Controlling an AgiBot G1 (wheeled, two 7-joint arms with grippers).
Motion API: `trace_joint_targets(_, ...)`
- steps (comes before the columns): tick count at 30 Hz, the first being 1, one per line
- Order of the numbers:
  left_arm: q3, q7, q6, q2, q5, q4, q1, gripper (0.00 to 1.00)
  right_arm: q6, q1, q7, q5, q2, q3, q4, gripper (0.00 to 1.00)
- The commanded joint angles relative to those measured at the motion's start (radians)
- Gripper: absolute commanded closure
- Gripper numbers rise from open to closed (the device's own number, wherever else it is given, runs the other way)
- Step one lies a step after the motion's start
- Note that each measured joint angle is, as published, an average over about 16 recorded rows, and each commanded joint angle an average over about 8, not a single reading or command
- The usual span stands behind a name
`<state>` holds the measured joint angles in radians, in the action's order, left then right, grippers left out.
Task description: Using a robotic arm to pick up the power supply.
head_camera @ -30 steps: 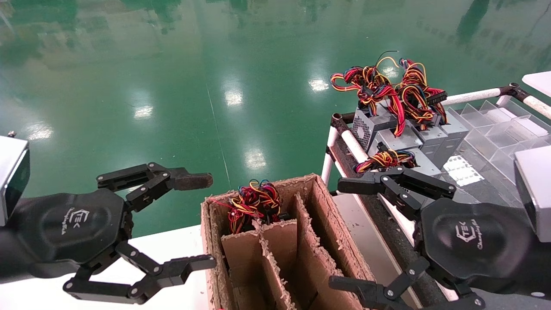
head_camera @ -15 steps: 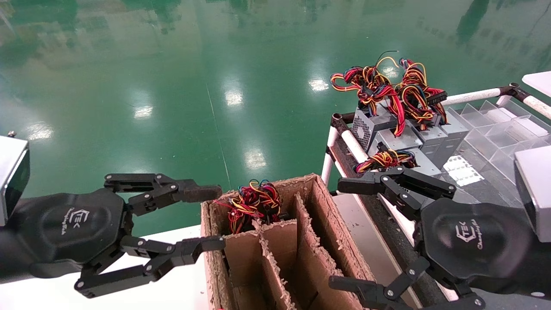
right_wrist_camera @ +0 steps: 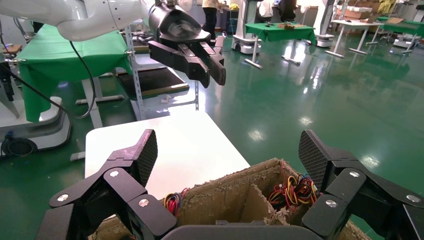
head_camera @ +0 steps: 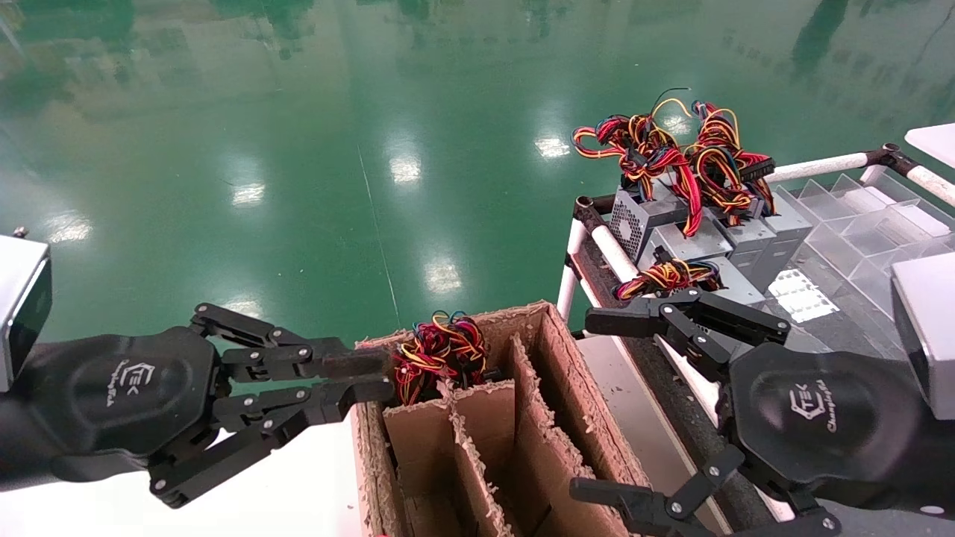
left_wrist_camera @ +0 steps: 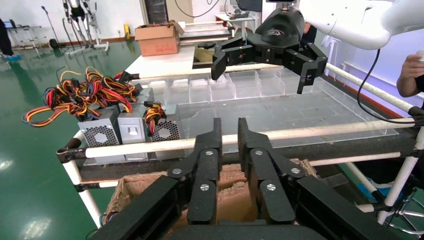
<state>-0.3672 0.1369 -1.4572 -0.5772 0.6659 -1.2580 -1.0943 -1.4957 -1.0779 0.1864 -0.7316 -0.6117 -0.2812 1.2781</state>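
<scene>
The robot's right gripper will pick up the power supply (head_camera: pixel 782 234) next, and it will grab the power supply's bunch of red, yellow and black wires for that.
Several grey power supplies (head_camera: pixel 647 218) with red, yellow and black wire bunches (head_camera: pixel 671 153) stand on the rack at the back right; the left wrist view shows their honeycomb grilles (left_wrist_camera: pixel 100 134). Another wire bunch (head_camera: pixel 440 352) sticks out of the cardboard box's far compartment, its body hidden. My left gripper (head_camera: pixel 371 376) hangs beside the box's far left corner, shut with only a narrow slit and nothing between the fingers (left_wrist_camera: pixel 229 131). My right gripper (head_camera: pixel 593 406) stands wide open to the right of the box, in front of the rack, holding nothing (right_wrist_camera: pixel 229 152).
A brown cardboard box with dividers (head_camera: pixel 556 358) stands between the grippers on a white table (head_camera: pixel 298 485). The rack has white tube rails (head_camera: pixel 604 250) and clear plastic bins (head_camera: pixel 865 224). Green floor lies beyond.
The left gripper's fingers have closed from wide open to nearly touching. The right gripper and the power supplies have not moved.
</scene>
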Motion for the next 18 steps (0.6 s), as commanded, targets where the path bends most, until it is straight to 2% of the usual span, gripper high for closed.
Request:
trace_joint_targets(1, 0.0, 0.0, 0.0, 0.0, 0.0, 0.0, 0.0, 1.0, 0.0, 0.0, 0.0, 0.0, 0.0, 0.0, 0.0, 0.0)
trace_joint_targets(4, 0.0, 0.0, 0.0, 0.0, 0.0, 0.0, 0.0, 1.0, 0.0, 0.0, 0.0, 0.0, 0.0, 0.0, 0.0, 0.0)
trace_joint_targets(12, 0.0, 0.0, 0.0, 0.0, 0.0, 0.0, 0.0, 0.0, 0.0, 0.0, 0.0, 0.0, 0.0, 0.0, 0.0, 0.0)
trace_joint_targets(18, 0.0, 0.0, 0.0, 0.0, 0.0, 0.0, 0.0, 0.0, 0.0, 0.0, 0.0, 0.0, 0.0, 0.0, 0.0, 0.0)
